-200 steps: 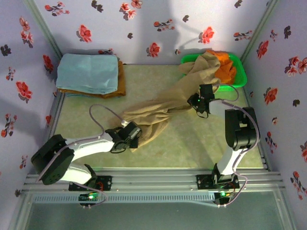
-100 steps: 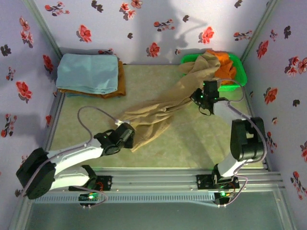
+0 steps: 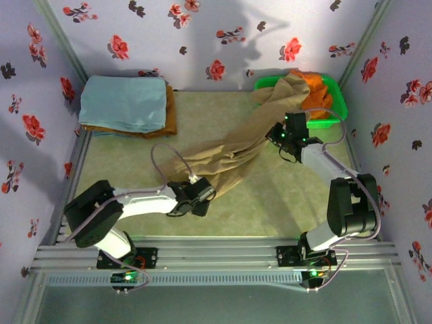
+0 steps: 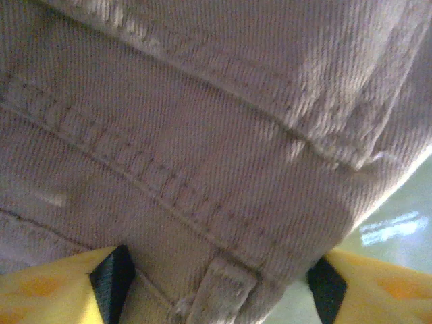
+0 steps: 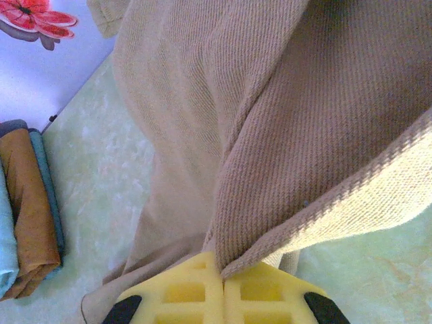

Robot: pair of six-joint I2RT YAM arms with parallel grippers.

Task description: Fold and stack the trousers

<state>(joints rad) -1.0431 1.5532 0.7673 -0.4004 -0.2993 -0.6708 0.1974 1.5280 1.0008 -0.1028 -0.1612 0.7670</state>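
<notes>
I need to grab the tan trousers next with my left gripper by the seamed edge [image 3: 214, 192] at the end away from the basket [image 3: 335, 111], to spread them for folding.
The tan trousers [image 3: 229, 152] lie stretched diagonally across the table, from the green basket [image 3: 335, 111] at the back right down to the front middle. My left gripper [image 3: 202, 192] is at their lower end. In the left wrist view its yellow fingers [image 4: 47, 283] stand wide apart, and a seamed fold of the trousers [image 4: 202, 135] lies between them, so the left gripper [image 4: 219, 287] is open. My right gripper [image 3: 280, 135] is near the basket. In the right wrist view the right gripper [image 5: 223, 277] is shut, with an edge of the trousers [image 5: 304, 121] pinched between its pads.
A folded light blue cloth [image 3: 125, 101] lies on an orange-brown garment at the back left; the stack's edge [image 5: 27, 202] also appears in the right wrist view. Bright orange garments [image 3: 317, 88] fill the basket. Flowered walls close in three sides.
My left arm swung right to the trousers' lower end, and its gripper went from shut to open. The right gripper stayed shut on the cloth near the basket.
</notes>
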